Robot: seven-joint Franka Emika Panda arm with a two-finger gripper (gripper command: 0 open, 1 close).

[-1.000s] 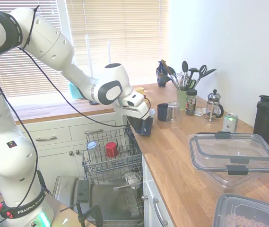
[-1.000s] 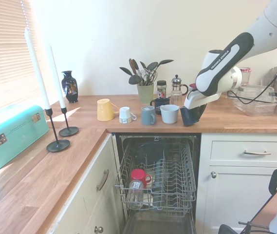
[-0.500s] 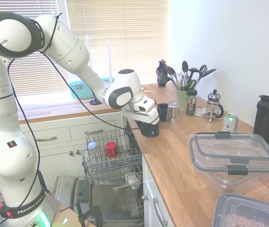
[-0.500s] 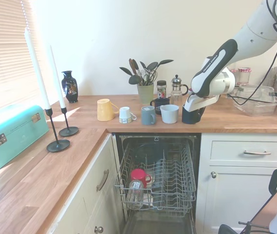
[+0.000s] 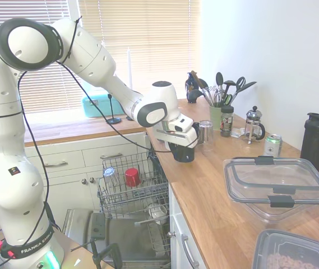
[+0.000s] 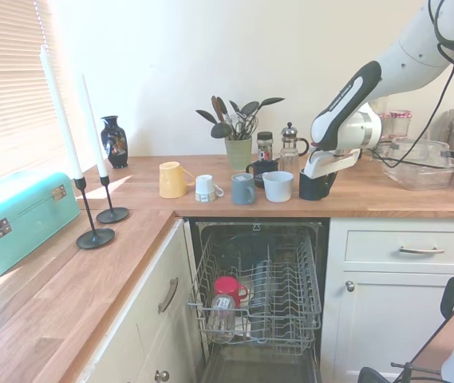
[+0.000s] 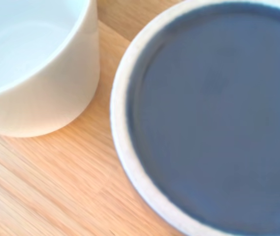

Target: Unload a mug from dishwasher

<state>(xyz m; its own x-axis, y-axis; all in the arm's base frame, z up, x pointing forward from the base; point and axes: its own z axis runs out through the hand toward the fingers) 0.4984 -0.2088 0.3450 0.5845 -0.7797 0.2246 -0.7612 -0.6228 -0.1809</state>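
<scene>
I need to open my gripper and let go of the dark navy mug now. The navy mug's lower edge is level with the wooden worktop beside the pale mug, so the navy mug would stand.
The dark navy mug (image 5: 184,153) hangs upside down from my gripper (image 5: 181,147), which is shut on it. It is down at the wooden worktop (image 5: 215,196), near the front edge above the dishwasher (image 6: 258,295); whether it touches the wood I cannot tell. From the other side the mug (image 6: 314,187) stands just right of a pale blue mug (image 6: 277,186), with my gripper (image 6: 316,177) over it. The wrist view shows the mug's navy base (image 7: 213,113) with a pale ring, close to the pale mug (image 7: 31,64). The dishwasher's wire rack (image 5: 131,193) is pulled out over the open door (image 5: 120,235).
A red mug (image 6: 228,289) and a glass sit in the rack. Yellow (image 6: 172,179), white (image 6: 205,188) and blue-grey (image 6: 242,189) mugs line the worktop. A glass tumbler (image 5: 206,131), utensil pot (image 5: 218,112), French press (image 5: 254,124) and clear lidded box (image 5: 277,182) stand nearby.
My gripper carried the mug a short way over the worktop and lowered it beside the pale blue mug. The arm has swung over the worktop.
</scene>
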